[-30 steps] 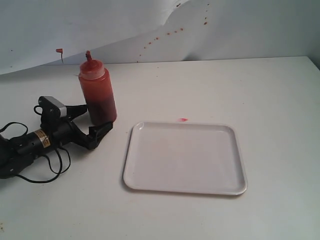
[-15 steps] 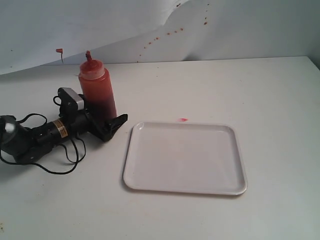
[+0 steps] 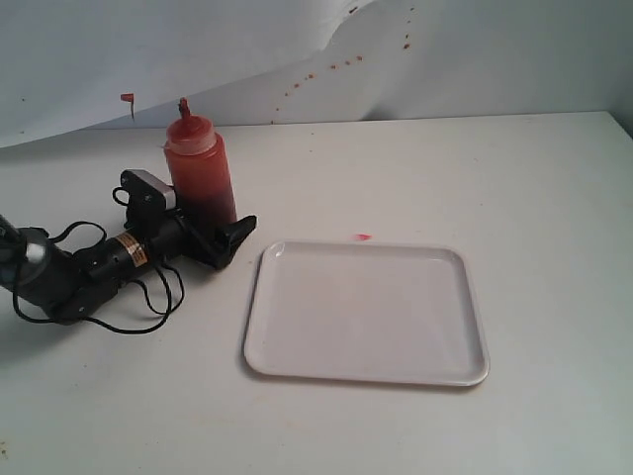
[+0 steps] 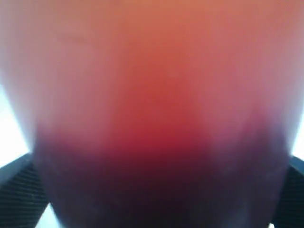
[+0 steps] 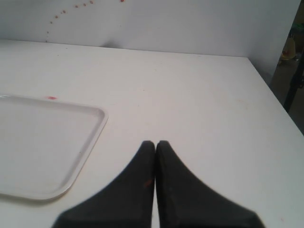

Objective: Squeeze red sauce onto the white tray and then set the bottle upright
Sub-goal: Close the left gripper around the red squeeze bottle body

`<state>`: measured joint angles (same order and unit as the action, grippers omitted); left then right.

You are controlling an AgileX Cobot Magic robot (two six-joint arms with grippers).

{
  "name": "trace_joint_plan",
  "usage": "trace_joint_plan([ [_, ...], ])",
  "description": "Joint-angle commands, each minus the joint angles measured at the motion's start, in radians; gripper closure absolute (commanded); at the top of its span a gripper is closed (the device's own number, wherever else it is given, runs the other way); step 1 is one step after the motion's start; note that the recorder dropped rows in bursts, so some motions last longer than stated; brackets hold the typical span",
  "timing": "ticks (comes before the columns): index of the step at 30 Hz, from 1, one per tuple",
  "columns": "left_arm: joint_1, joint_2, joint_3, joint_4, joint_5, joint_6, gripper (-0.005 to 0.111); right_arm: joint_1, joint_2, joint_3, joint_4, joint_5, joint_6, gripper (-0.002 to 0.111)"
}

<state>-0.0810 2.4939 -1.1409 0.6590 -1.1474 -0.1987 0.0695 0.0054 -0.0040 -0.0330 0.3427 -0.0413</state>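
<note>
The bottle is for squeezing red sauce onto the white tray (image 3: 366,312), so the left gripper will next grip it by the lower part of its body (image 3: 206,203).
The bottle (image 3: 201,173) stands on the table left of the white tray (image 3: 366,312), leaning slightly, with dark red sauce (image 3: 208,203) filling its lower part. Its small red cap (image 3: 127,97) hangs out to the left on a tether. My left gripper (image 3: 220,226) lies low on the table, open, its jaws either side of the bottle's base; one finger (image 3: 240,230) shows in front. The bottle (image 4: 152,109) fills the left wrist view as a red blur. My right gripper (image 5: 155,143) is shut and empty, near a corner of the tray (image 5: 42,142), and is out of the exterior view.
A faint pink smear (image 3: 362,237) marks the table just behind the tray. Red-brown spots (image 3: 331,67) dot the white backdrop. The left arm's cables (image 3: 148,307) loop on the table. The table's edge (image 5: 278,102) runs well off to the right gripper's right.
My left gripper slid right along the table until its open jaws straddled the bottle's base. The bottle has shifted slightly right and leans a little. The right gripper's earlier state is not shown.
</note>
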Motion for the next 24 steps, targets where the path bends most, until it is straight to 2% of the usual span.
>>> trace_joint_plan([
  [1, -0.004, -0.003, -0.005, -0.025, 0.001, -0.009, 0.003, 0.001, -0.005, 0.004, 0.000, -0.002, -0.006, 0.108],
  [11, -0.004, -0.003, -0.005, -0.024, 0.058, -0.009, 0.003, 0.001, -0.005, 0.004, 0.000, -0.002, -0.006, 0.108],
  [24, -0.004, -0.003, -0.005, -0.051, 0.061, -0.009, 0.003, 0.001, -0.005, 0.004, 0.000, -0.002, -0.006, 0.108],
])
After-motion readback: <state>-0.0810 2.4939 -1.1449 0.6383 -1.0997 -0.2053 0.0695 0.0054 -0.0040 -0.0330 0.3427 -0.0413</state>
